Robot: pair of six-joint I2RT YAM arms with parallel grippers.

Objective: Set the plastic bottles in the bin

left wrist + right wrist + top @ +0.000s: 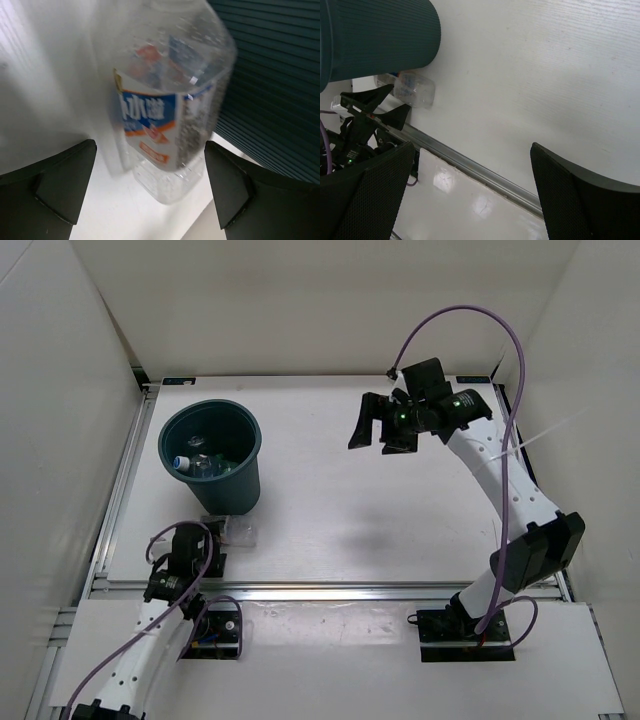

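Observation:
The gripper's fingers stop short of the bottle's blue label, so my left gripper needs to move about 3 cm outward, toward the label, first, then close on the bottle.
The dark teal bin (250,475) stands at the left of the table, with clear plastic bottles (198,464) lying inside it. One more clear bottle with a blue label (165,115) lies on the table against the bin's ribbed wall (280,90). It also shows as the bottle (238,533) at the bin's foot and as the bottle (411,90) in the right wrist view. My left gripper (150,192) is open, its fingers astride the bottle's near end without touching it. My right gripper (383,432) hangs open and empty above the far right of the table.
An aluminium rail (330,590) runs along the table's near edge, just behind the left gripper (215,544). White walls close in the left, far and right sides. A purple cable (470,315) loops over the right arm.

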